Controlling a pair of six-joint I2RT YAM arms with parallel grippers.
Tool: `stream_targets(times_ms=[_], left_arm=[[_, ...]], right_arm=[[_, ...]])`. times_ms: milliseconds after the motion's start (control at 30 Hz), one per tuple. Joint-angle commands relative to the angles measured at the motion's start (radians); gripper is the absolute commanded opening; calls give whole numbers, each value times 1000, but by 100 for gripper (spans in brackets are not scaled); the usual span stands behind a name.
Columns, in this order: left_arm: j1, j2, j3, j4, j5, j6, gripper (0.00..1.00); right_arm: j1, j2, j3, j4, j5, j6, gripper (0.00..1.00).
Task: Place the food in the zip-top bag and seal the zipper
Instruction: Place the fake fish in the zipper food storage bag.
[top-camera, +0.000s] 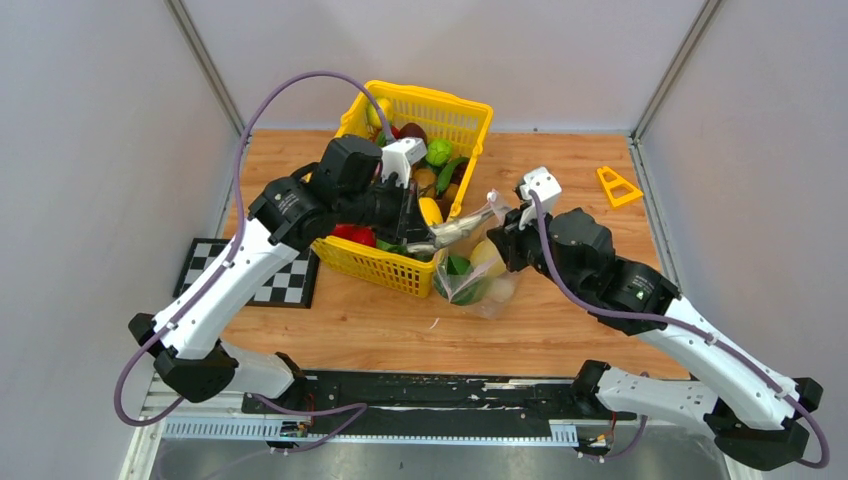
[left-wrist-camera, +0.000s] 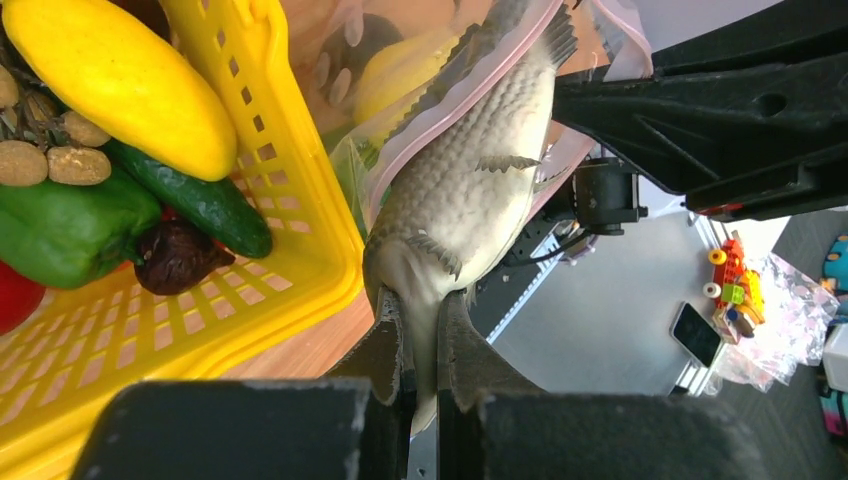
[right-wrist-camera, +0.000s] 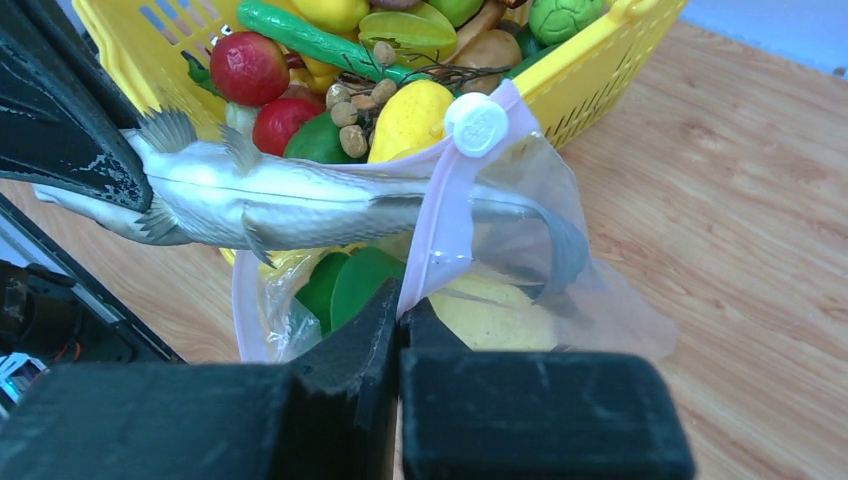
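Only the fish's tail end is inside the bag's opening, so my left gripper should keep hold and first move about 5 cm down and about 4 cm to the right to bring its body in. Released now, the fish would land short.
A silvery toy fish hangs level between the basket and the zip-top bag. My left gripper is shut on its head end. Its tail lies inside the bag's mouth. My right gripper is shut on the pink zipper, holding the mouth up and apart; the white slider sits at the top. Green food and yellow food lie in the bag. More food fills the basket.
The yellow lattice basket stands just left of the bag, its near corner touching it. An orange triangle lies at the back right. A checkerboard sits at the table's left edge. Grey walls close in three sides.
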Motion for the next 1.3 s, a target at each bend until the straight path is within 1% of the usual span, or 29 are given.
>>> stream_targets(times_ms=[0, 167, 233, 333, 433, 533, 633, 667, 700, 733, 800, 833, 900, 933, 1000, 1100, 1267], left_arm=[[-5, 40, 53, -37, 33, 28, 3], [-9, 28, -48, 84, 67, -34, 2], [-9, 32, -64, 106, 87, -43, 2], [-10, 71, -34, 52, 75, 2, 4], [-10, 126, 34, -24, 46, 47, 7], [-18, 179, 86, -17, 84, 62, 6], [-25, 237, 155, -43, 75, 77, 6], [-27, 247, 165, -39, 80, 81, 8], [-27, 254, 172, -35, 82, 83, 15], [-27, 258, 176, -32, 82, 88, 24], [-27, 248, 162, -13, 72, 93, 48], [-27, 226, 144, 8, 70, 95, 57], [-27, 186, 100, 53, 59, 95, 67], [-27, 167, 78, 72, 50, 95, 73], [-27, 124, 23, 118, 44, 99, 78], [-27, 71, -50, 162, 71, 110, 79], [-27, 10, -118, 155, 71, 168, 79]], right_arm=[[52, 8, 4, 111, 104, -61, 0], [76, 10, -12, 165, 119, -55, 0], [82, 10, -18, 172, 119, -62, 0], [84, 14, -19, 163, 126, -72, 0], [84, 8, -27, 166, 124, -78, 0], [86, 7, -32, 172, 114, -83, 0], [86, 9, -33, 168, 118, -84, 0], [87, 8, -35, 165, 123, -85, 0], [86, 7, -36, 165, 128, -84, 0], [86, 5, -38, 165, 135, -82, 0], [86, -1, -49, 169, 158, -72, 0], [86, -4, -54, 171, 172, -64, 0], [86, -10, -67, 180, 190, -50, 0], [86, -12, -72, 185, 198, -42, 0], [85, -8, -77, 187, 210, -22, 0], [83, 3, -72, 180, 208, -1, 0], [75, 15, -68, 189, 177, 29, 0]])
